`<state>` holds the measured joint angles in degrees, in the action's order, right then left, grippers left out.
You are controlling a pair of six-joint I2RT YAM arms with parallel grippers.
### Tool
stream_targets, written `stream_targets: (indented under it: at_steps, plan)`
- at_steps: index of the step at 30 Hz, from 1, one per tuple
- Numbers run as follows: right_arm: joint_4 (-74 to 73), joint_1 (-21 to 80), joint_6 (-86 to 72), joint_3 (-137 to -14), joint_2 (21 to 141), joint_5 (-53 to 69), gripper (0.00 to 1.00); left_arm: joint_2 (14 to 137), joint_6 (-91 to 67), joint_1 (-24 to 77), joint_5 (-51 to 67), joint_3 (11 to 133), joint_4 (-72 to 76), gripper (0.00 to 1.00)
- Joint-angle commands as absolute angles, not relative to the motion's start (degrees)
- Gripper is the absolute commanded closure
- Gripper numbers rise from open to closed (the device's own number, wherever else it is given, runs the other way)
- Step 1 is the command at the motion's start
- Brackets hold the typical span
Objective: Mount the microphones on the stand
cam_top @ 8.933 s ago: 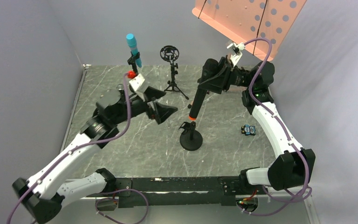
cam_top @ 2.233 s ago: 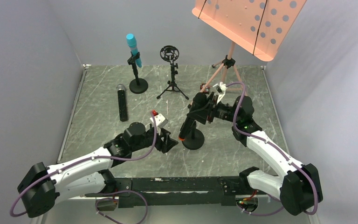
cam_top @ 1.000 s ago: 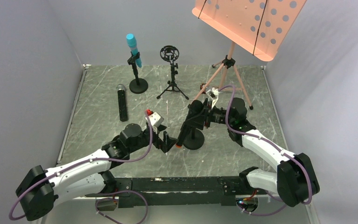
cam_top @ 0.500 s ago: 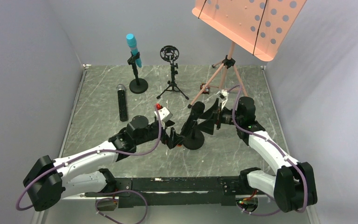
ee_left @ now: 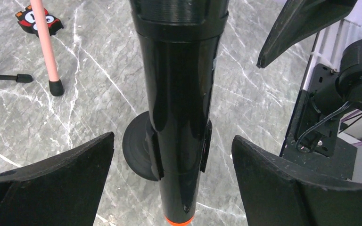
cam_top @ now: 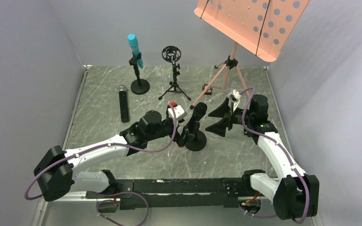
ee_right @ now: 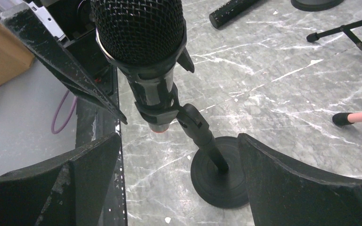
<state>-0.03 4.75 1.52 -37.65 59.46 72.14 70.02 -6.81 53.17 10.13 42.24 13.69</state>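
The near finger of my left gripper stops short of the side of the microphone point(cam_top: 192, 125), so the gripper should move about 2 cm outward and about 2 cm to the right next, before closing on the microphone.
The long black microphone with the orange end point(cam_top: 194, 123) sits tilted in the clip of the round-base stand point(cam_top: 197, 142). My left gripper point(cam_top: 185, 136) is open with a finger on either side of the mic's lower part point(ee_left: 179, 103), touching nothing. My right gripper point(cam_top: 218, 120) hangs open just right of the mic, whose mesh head point(ee_right: 139, 28) is in front of it. The cyan-blue microphone point(cam_top: 134, 48) stands clipped in the back-left stand. The black microphone with a silver head point(cam_top: 122, 104) lies flat on the table at the left.
A shock-mount tripod stand point(cam_top: 172, 55) stands at the back centre. A pink music stand point(cam_top: 250, 21) rises at the back right, its legs point(cam_top: 206, 92) spread over the table. A small red-and-black object point(cam_top: 206, 87) lies by one leg.
My right gripper opened, let go of the orange-ended mic and drew back to the right. My left gripper moved down and right until its open fingers straddle the mic.
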Motion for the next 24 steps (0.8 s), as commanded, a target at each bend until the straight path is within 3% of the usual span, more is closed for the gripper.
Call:
stream_targets:
  at_steps: [1, 6, 13, 24]
  plan:
    - [2.27, 4.06, 1.59, -39.05, 59.13, 75.13, 0.00, 71.25, -5.65, 55.68, 3.66, 44.39, 14.20, 0.01]
    - [2.48, 3.53, 0.76, -39.20, 59.42, 75.43, 0.00, 72.48, -5.70, 56.92, 0.36, 44.03, 16.19, 0.03]
    - [3.92, 2.90, -1.08, -38.78, 59.70, 75.85, 0.00, 74.37, -5.33, 57.13, -1.08, 44.59, 17.40, 0.17]
    - [4.22, 2.65, -1.75, -38.67, 59.85, 76.23, 0.00, 76.08, -5.26, 57.13, -1.63, 46.71, 17.62, 0.17]
